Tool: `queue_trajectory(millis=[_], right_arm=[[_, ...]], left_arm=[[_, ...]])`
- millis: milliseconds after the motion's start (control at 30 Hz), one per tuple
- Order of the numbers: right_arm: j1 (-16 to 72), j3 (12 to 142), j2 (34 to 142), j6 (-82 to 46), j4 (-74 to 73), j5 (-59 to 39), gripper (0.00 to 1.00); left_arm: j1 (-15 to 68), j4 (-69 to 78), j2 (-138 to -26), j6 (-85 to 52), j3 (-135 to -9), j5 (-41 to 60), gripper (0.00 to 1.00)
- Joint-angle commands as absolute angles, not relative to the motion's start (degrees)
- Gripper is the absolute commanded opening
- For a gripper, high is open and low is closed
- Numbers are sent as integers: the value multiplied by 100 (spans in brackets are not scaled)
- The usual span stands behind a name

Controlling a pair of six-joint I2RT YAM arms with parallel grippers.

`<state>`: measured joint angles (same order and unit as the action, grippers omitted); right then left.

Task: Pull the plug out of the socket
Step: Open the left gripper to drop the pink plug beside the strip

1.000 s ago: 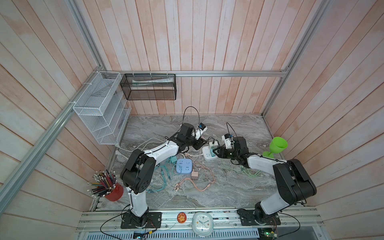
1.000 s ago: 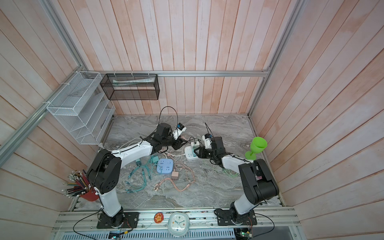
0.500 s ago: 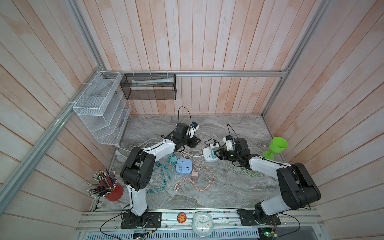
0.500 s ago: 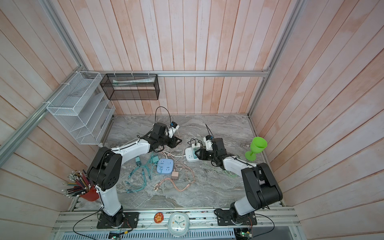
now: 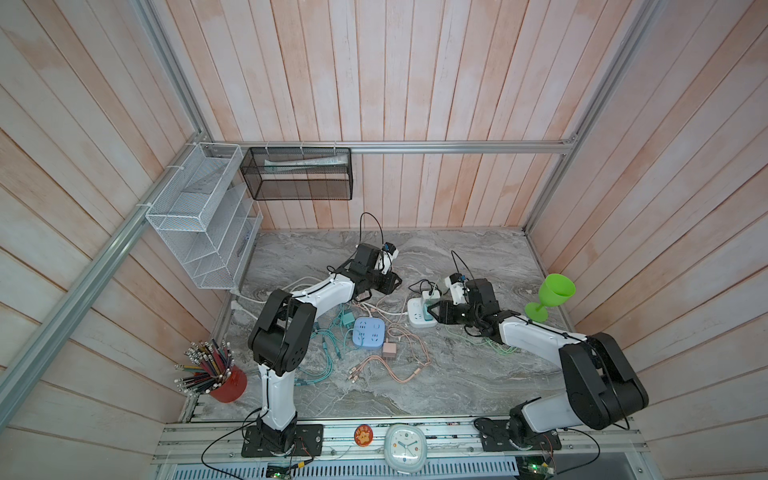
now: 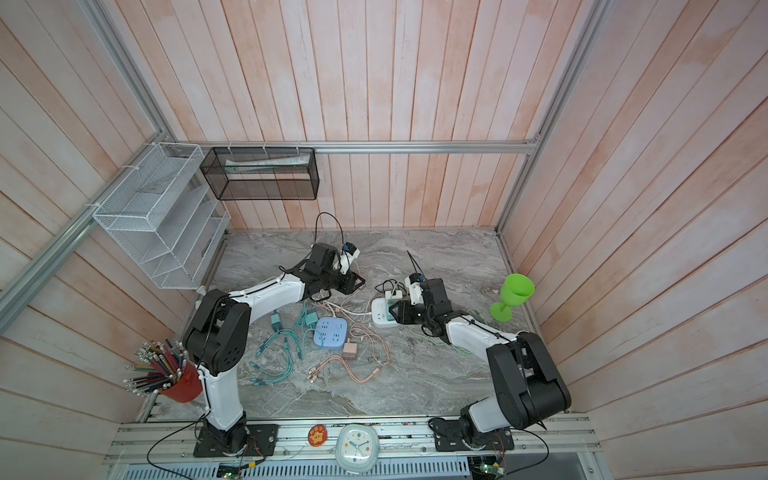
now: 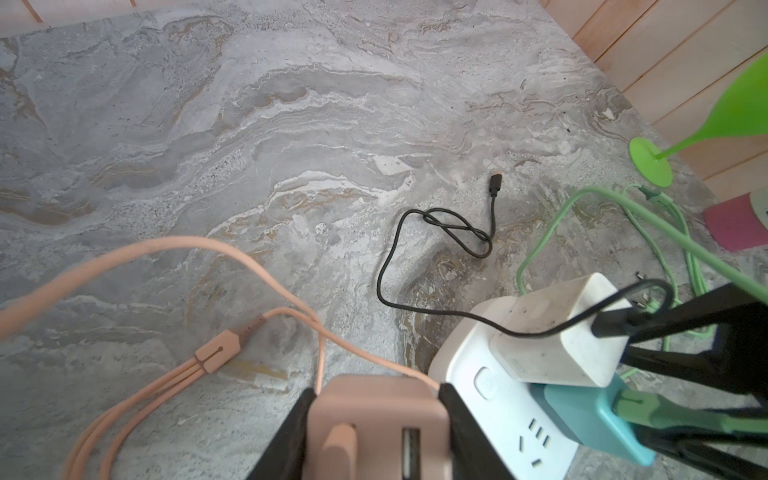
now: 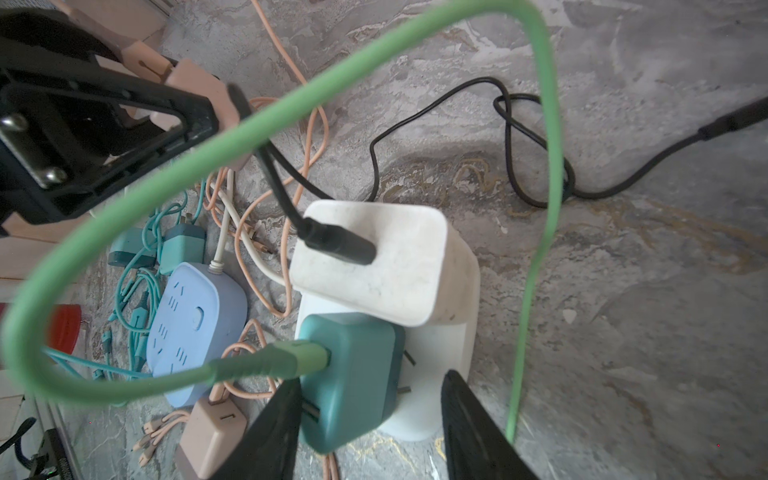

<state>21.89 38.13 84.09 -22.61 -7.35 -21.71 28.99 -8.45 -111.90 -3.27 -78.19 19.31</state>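
Observation:
The pink plug (image 7: 376, 424) is out of the white socket strip, flat table below, so it is time to open my left gripper. The plug would end on the table beside the socket strip.
In the left wrist view my left gripper (image 7: 376, 399) is shut on a pink plug (image 7: 376, 424) with a pink cable; the plug is out of the white socket strip (image 7: 490, 399) and beside it. In both top views the left gripper (image 5: 392, 282) (image 6: 359, 282) hovers just left of the socket (image 5: 419, 318) (image 6: 382, 319). My right gripper (image 8: 370, 378) (image 5: 432, 309) stands open astride a teal plug (image 8: 349, 374) that sits in the socket (image 8: 436, 345); one finger touches it, the other stands clear. A white charger (image 8: 374, 266) with a black cable is also plugged in.
A blue power strip (image 5: 369, 330), a second pink adapter (image 5: 390, 350), teal chargers and tangled pink and teal cables lie front left of the socket. A green goblet (image 5: 550, 297) stands at the right wall. A red pencil cup (image 5: 224, 382) is front left.
My left gripper has drawn back leftward from the socket with the pink plug in it. My right gripper's jaws have widened around the teal plug.

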Motion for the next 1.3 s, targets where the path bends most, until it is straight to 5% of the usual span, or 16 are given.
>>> queue_trajectory(millis=[0, 333, 567, 633, 700, 1267], right_arm=[[2243, 3896, 8561, -2153, -285, -1956, 52], [2234, 3977, 8688, -2283, -369, -1962, 51], [2224, 3951, 8631, -2285, -360, -1935, 51], [2224, 3922, 8589, -2284, -382, -1942, 51], [2223, 3879, 8514, -2268, -412, -1943, 51], [2206, 3849, 8246, -2167, -461, -2057, 51]], left_arm=[[2909, -995, -11310, -373, -8033, 2052, 41], [2928, -1143, -11207, -197, -7994, 2016, 63], [2988, -1060, -11082, -185, -7863, 1823, 68], [3014, -1016, -10992, -182, -7799, 1613, 75], [3037, -1008, -10889, -159, -7744, 1406, 100], [3065, -1573, -10564, -353, -7853, 780, 100]])
